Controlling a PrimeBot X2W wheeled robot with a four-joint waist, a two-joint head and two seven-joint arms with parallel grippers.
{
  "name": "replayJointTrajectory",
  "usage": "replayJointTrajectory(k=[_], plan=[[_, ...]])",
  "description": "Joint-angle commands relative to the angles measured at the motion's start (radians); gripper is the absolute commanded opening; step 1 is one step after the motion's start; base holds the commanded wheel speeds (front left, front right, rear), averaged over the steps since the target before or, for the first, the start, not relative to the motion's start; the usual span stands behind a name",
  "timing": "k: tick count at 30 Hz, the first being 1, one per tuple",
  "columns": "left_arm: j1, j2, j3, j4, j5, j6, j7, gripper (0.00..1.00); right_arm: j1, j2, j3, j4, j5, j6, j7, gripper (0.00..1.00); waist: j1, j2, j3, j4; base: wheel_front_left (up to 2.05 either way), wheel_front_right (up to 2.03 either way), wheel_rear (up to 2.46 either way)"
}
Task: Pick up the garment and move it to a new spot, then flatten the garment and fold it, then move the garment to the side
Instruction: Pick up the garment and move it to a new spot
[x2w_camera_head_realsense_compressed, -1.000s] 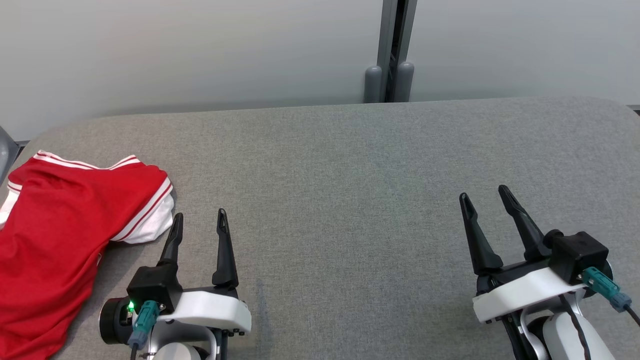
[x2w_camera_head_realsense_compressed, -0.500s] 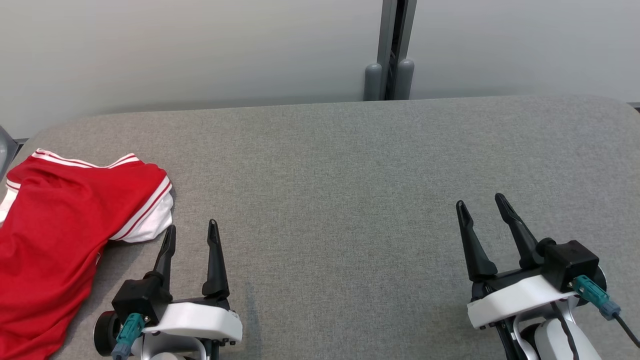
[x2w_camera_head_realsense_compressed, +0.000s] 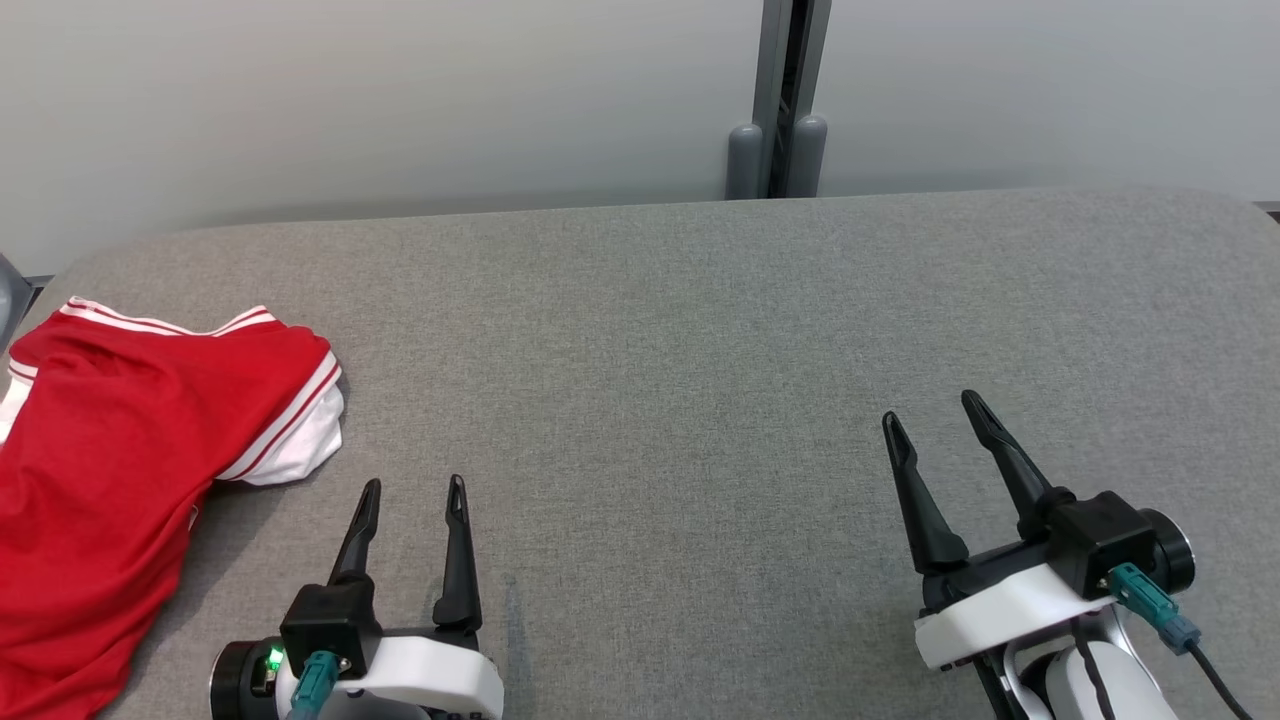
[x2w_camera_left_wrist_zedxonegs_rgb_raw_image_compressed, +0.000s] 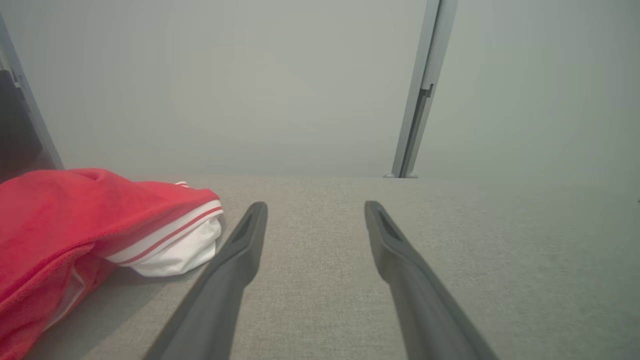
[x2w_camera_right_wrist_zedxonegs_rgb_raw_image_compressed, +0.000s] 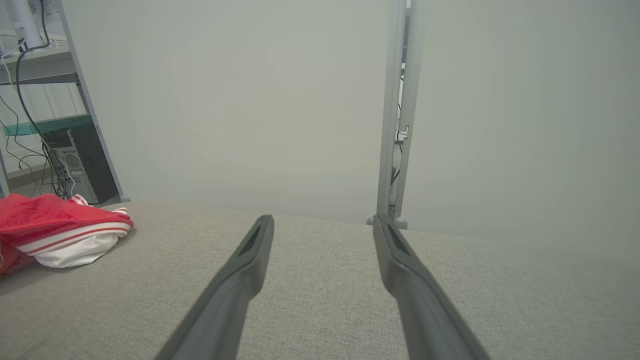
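Note:
Next, to move the garment, my left gripper grabs the striped sleeve edge (x2w_camera_head_realsense_compressed: 292, 413), which stands raised off the table while the red body (x2w_camera_head_realsense_compressed: 102, 468) lies slack.
The garment (x2w_camera_head_realsense_compressed: 110, 450) is a red shirt with white-striped trim, lying rumpled at the left edge of the grey table (x2w_camera_head_realsense_compressed: 680, 360). My left gripper (x2w_camera_head_realsense_compressed: 415, 483) stands open just right of its white sleeve end, apart from the cloth and holding nothing. The garment (x2w_camera_left_wrist_zedxonegs_rgb_raw_image_compressed: 75, 225) fills the lower left of the left wrist view, left of my left gripper (x2w_camera_left_wrist_zedxonegs_rgb_raw_image_compressed: 315, 205). My right gripper (x2w_camera_head_realsense_compressed: 930, 408) is open over bare table at the lower right. The right wrist view has my right gripper (x2w_camera_right_wrist_zedxonegs_rgb_raw_image_compressed: 322, 218) open, with the garment (x2w_camera_right_wrist_zedxonegs_rgb_raw_image_compressed: 60, 227) far off to the left.
A pale wall runs behind the table, with a grey post (x2w_camera_head_realsense_compressed: 778, 100) at its back edge. Shelving with cables and a computer case (x2w_camera_right_wrist_zedxonegs_rgb_raw_image_compressed: 70, 160) stands beyond the table's left end.
The left gripper has drawn back toward me and shifted slightly right, away from the sleeve. The right gripper has moved a little left and nearer. The garment has not moved.

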Motion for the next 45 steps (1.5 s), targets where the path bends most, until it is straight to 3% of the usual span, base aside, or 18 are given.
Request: replayJointTrajectory(k=[1, 14, 18, 21, 26, 29, 30, 37, 38, 42, 45], plan=[[-0.002, 0.004, -0.001, 0.008, 0.017, 0.009, -0.008, 1.00, -0.008, -0.006, 0.003, -0.003, -0.015, 0.002, -0.011, 1.00, 0.0000, 0.0000, 0.003, -0.001, 0.00, 0.00, 0.00], [-0.050, 0.004, 0.021, 0.056, 0.034, 0.016, -0.017, 1.00, -0.025, -0.007, 0.007, -0.007, -0.032, 0.001, -0.021, 1.00, 0.0000, 0.0000, 0.057, -0.012, 0.00, 0.00, 0.00], [-0.095, 0.009, 0.041, 0.087, 0.108, 0.024, -0.017, 1.00, -0.036, -0.007, 0.005, -0.008, -0.027, 0.001, -0.021, 1.00, 0.0000, 0.0000, 0.071, -0.014, 0.00, 0.00, 0.00], [-0.180, 0.055, 0.030, 0.180, 0.152, -0.022, -0.016, 1.00, -0.051, -0.006, 0.010, -0.015, -0.031, 0.001, -0.020, 1.00, 0.0000, 0.0000, 0.097, -0.021, 0.00, 0.00, 0.00], [-0.288, 0.122, 0.030, 0.278, 0.173, -0.062, 0.018, 1.00, -0.070, -0.006, 0.022, -0.042, -0.017, 0.001, -0.020, 1.00, 0.0000, 0.0000, 0.132, -0.035, 0.00, 0.00, 0.00], [-0.382, 0.185, 0.027, 0.328, 0.183, -0.111, 0.117, 1.00, -0.084, -0.006, 0.025, -0.058, -0.006, 0.001, -0.020, 1.00, 0.0000, 0.0000, 0.160, -0.045, 0.00, 0.00, 0.00], [-0.439, 0.227, 0.020, 0.352, 0.190, -0.148, 0.203, 1.00, -0.099, -0.006, 0.029, -0.066, -0.004, 0.001, -0.020, 1.00, 0.0000, 0.0000, 0.178, -0.052, 0.00, 0.00, 0.00], [-0.593, 0.351, 0.025, 0.407, 0.163, -0.280, 0.448, 1.00, -0.126, -0.007, 0.034, -0.086, 0.022, 0.001, -0.020, 1.00, 0.0000, 0.0000, 0.218, -0.078, 0.00, 0.00, 0.00], [-0.633, 0.393, 0.022, 0.423, 0.146, -0.317, 0.523, 1.00, -0.130, -0.006, 0.032, -0.092, 0.027, 0.001, -0.020, 1.00, 0.0000, 0.0000, 0.226, -0.084, 0.00, 0.00, 0.00], [-0.663, 0.415, 0.025, 0.419, 0.115, -0.338, 0.573, 1.00, -0.132, -0.006, 0.030, -0.093, 0.032, 0.001, -0.020, 1.00, 0.0000, 0.0000, 0.232, -0.089, 0.00, 0.00, 0.00], [-0.681, 0.436, -0.016, 0.426, 0.043, -0.361, 0.687, 1.00, -0.136, -0.006, 0.033, -0.090, 0.035, 0.001, -0.020, 1.00, 0.0000, 0.0000, 0.234, -0.093, 0.00, 0.00, 0.00]])
